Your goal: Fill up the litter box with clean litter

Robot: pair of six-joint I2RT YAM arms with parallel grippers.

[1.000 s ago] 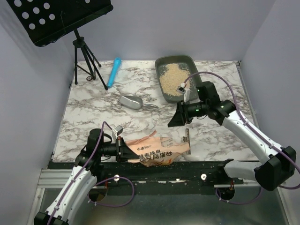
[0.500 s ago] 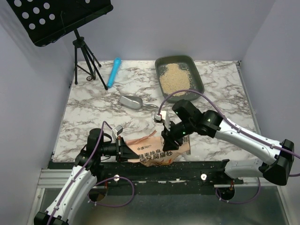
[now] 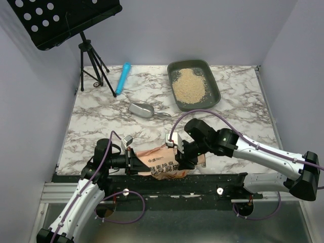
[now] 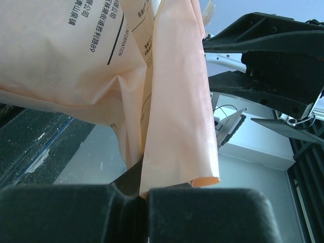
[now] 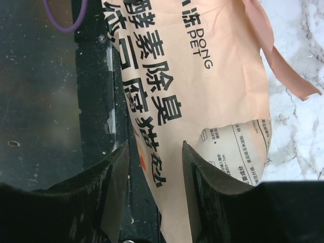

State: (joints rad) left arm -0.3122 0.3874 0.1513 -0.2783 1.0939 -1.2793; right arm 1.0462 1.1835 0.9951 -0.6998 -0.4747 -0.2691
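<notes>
My right gripper lowers first, then closes on the bag's edge, since the fingers are still above the bag's printed side.
The dark grey-green litter box (image 3: 216,93) stands at the back of the marble table, a pale beige pile of clean litter (image 3: 188,85) inside it. At the near edge lies a crinkled orange-pink printed bag (image 3: 161,165). My left gripper (image 3: 132,163) holds the bag's left end; in the left wrist view the left gripper (image 4: 144,202) is shut on a fold of the bag (image 4: 172,101). My right gripper (image 3: 182,161) hovers over the bag's right half. In the right wrist view the right gripper (image 5: 154,182) is open, its jaws either side of the bag's (image 5: 192,66) edge.
A silver metal scoop (image 3: 142,110) lies mid-table left of the box. Further back lie a blue tube (image 3: 123,77) and a black tripod stand (image 3: 93,71). A black rail (image 3: 212,183) runs along the table's near edge under the bag.
My right arm has swung from beside the litter box down to the bag at the near edge, and its jaws have widened. The left gripper has kept its hold, unmoved.
</notes>
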